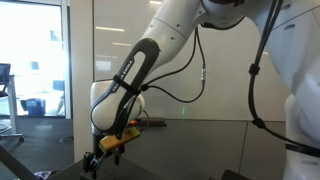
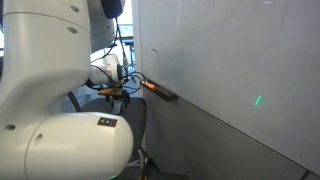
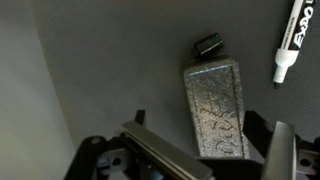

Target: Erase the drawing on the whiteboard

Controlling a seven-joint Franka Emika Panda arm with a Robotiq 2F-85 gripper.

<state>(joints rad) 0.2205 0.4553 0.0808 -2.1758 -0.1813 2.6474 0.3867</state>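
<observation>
My fingers are above the eraser (image 3: 210, 90) on either side in the wrist view, so it is too early to close. My gripper lowers first, then closes on the eraser.
The whiteboard (image 1: 225, 55) is the large glossy white wall panel behind the arm; it also shows in an exterior view (image 2: 240, 50). A thin dark mark (image 2: 155, 54) shows on it above the ledge. In the wrist view a grey felt eraser (image 3: 210, 90) lies on a dark surface, with a black marker cap at its far end. My gripper (image 3: 215, 142) is open, one finger on each side of the eraser's near end, and not closed on it. In both exterior views the gripper (image 1: 106, 148) (image 2: 118, 96) hangs low beside the board's ledge.
A white Expo marker (image 3: 286, 45) lies to the right of the eraser. A narrow ledge (image 2: 160, 91) with orange items runs along the board's lower edge. A green light spot (image 2: 257, 100) sits on the board. A glass window (image 1: 35, 60) and black cables (image 1: 255, 90) are nearby.
</observation>
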